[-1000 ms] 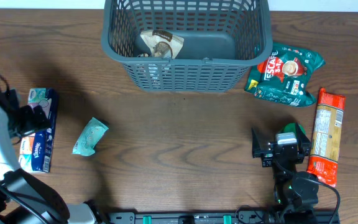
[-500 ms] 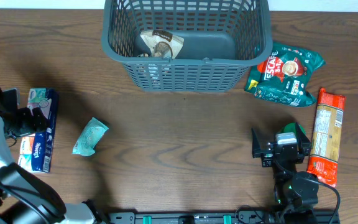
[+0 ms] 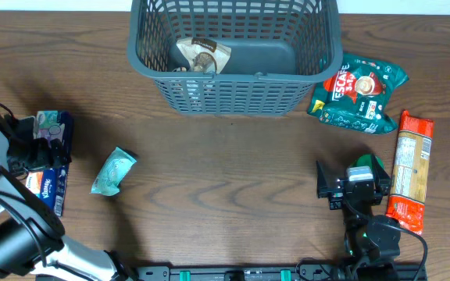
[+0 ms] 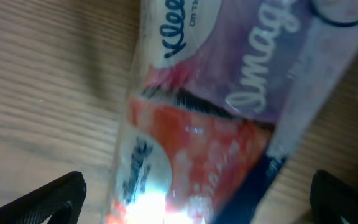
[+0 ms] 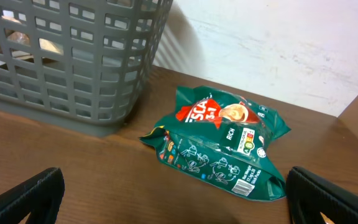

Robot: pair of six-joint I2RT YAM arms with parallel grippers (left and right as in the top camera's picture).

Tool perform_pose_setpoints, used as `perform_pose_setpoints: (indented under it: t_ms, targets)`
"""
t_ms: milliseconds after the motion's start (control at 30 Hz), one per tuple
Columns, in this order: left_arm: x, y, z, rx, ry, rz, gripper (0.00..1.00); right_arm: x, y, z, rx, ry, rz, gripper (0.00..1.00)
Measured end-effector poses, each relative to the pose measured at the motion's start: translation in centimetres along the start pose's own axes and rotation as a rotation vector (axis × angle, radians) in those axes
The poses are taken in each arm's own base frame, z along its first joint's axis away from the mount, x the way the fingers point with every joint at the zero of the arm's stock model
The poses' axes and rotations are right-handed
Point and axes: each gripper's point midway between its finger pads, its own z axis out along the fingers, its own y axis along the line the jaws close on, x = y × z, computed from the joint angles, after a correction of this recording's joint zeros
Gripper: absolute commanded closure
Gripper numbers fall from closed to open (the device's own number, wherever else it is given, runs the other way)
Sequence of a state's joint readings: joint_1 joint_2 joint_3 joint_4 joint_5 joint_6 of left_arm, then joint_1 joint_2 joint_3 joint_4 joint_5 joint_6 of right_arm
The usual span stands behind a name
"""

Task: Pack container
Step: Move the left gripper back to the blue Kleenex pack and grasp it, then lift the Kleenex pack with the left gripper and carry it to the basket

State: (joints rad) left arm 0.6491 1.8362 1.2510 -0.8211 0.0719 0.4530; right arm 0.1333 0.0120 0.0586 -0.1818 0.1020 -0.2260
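Note:
The left gripper next needs to lower the Kleenex tissue pack into the container [image 3: 233, 95], so it needs to grab the pack across its narrow width near the middle.
The container [image 3: 233, 95], a large dark grey lattice basket, stands at the back centre; it also shows in the right wrist view [image 5: 67, 68]. A pale packet [image 3: 203, 56] lies inside it. My left gripper [image 3: 39, 153] is open at the far left, low over a Kleenex tissue pack [image 3: 53, 176]. In the left wrist view the tissue pack [image 4: 229, 106] runs through the middle of the frame, with table on both sides, lying between the wide-open jaws of my left gripper [image 4: 197, 199]. My right gripper [image 3: 350, 186] is open and empty at the front right, and its view [image 5: 179, 196] faces a green Nescafe bag [image 5: 219, 146].
The green Nescafe bag [image 3: 359, 94] lies right of the basket. An orange pasta packet [image 3: 411, 172] lies along the right edge beside my right gripper. A small teal packet [image 3: 113, 172] lies right of the tissue pack.
My left arm has lowered and its gripper has settled closer over the tissue pack. The right arm and the packets have not moved.

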Motion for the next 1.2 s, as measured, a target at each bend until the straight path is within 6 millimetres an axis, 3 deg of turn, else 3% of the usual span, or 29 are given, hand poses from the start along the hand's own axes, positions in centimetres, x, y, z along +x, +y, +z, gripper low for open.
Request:
perform_pose_setpoints:
  t_ms: [400,700,767,800,867,933,1200]
  targets:
    - [0.5,-0.1,3.7,0.029,0.072,-0.009,0.02,0.0,0.0,0.0,0.000,0.000,0.000,0.01]
    - [-0.7,0.2,4.1,0.020,0.026,-0.011,0.00,0.0,0.0,0.0,0.000,0.000,0.000,0.01]
    - [-0.8,0.0,4.3,0.028,0.014,-0.016,0.15,0.0,0.0,0.0,0.000,0.000,0.000,0.01]
    - [-0.9,0.0,4.3,0.033,0.007,-0.024,0.34,0.0,0.0,0.0,0.000,0.000,0.000,0.01]
    - [-0.9,-0.1,4.3,0.036,-0.003,-0.033,0.59,0.0,0.0,0.0,0.000,0.000,0.000,0.01]
    - [-0.9,-0.2,4.3,0.039,-0.007,-0.040,0.94,0.0,0.0,0.0,0.000,0.000,0.000,0.01]
    - [-1.3,-0.3,3.6,0.044,-0.031,-0.041,0.94,0.0,0.0,0.0,0.000,0.000,0.000,0.01]
